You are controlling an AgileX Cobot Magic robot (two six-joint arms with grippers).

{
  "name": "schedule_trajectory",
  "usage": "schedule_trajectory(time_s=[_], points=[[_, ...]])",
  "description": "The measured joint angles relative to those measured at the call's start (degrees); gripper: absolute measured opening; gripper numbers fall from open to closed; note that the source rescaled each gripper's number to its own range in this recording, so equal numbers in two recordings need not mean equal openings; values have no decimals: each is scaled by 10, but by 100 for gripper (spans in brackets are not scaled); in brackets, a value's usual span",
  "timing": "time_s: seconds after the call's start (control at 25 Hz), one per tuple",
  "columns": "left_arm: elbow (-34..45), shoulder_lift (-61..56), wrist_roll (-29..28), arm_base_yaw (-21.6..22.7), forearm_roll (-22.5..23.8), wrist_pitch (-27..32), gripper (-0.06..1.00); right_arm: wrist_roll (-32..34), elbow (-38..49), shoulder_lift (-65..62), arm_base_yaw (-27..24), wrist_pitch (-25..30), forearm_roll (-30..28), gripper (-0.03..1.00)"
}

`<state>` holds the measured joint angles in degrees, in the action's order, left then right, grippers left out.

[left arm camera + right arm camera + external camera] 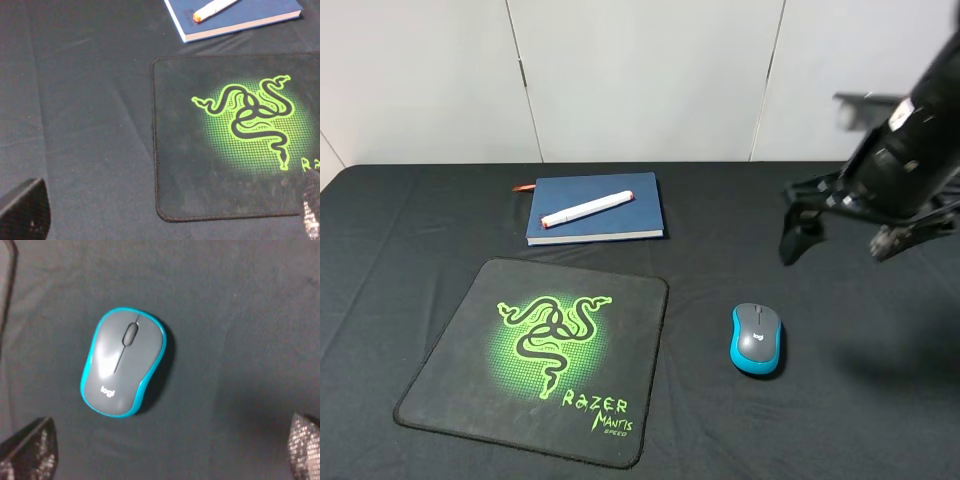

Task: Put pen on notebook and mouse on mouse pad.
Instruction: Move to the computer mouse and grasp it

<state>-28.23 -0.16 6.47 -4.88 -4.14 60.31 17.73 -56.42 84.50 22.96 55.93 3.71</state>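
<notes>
My right gripper needs to grab the mouse by its blue sides next, to put it on the black mouse pad [542, 362].
The white pen [586, 210] lies diagonally on the dark blue notebook [620, 215], whose red ribbon sticks out at its left. Pen [212, 9] and notebook [250, 16] also show at the edge of the left wrist view. The black mouse pad [470, 370] with its green logo lies in front of the notebook. To the right of the pad, the grey and blue mouse [756, 339] rests on the cloth. My right gripper [842, 240] hovers open above and behind the mouse [122, 362], its fingertips [30, 447] wide apart. My left gripper [167, 215] is open in front of the mouse pad [190, 165].
A black cloth [410, 220] covers the whole table up to the white wall panels [640, 70] at the back. The right arm's dark body [920, 130] reaches in from the upper right. The left arm is out of the exterior high view.
</notes>
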Motion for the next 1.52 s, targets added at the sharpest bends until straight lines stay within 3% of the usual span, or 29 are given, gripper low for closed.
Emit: schedule_trajectory(time_s=[0.44, 0.84, 1.52], points=[[0, 0, 0, 0, 0, 0, 100, 61, 0, 129, 69, -40, -8, 100], [0, 0, 0, 0, 0, 0, 100, 62, 0, 210, 70, -93, 39, 100], [0, 0, 0, 0, 0, 0, 100, 64, 0, 251, 70, -123, 40, 100]])
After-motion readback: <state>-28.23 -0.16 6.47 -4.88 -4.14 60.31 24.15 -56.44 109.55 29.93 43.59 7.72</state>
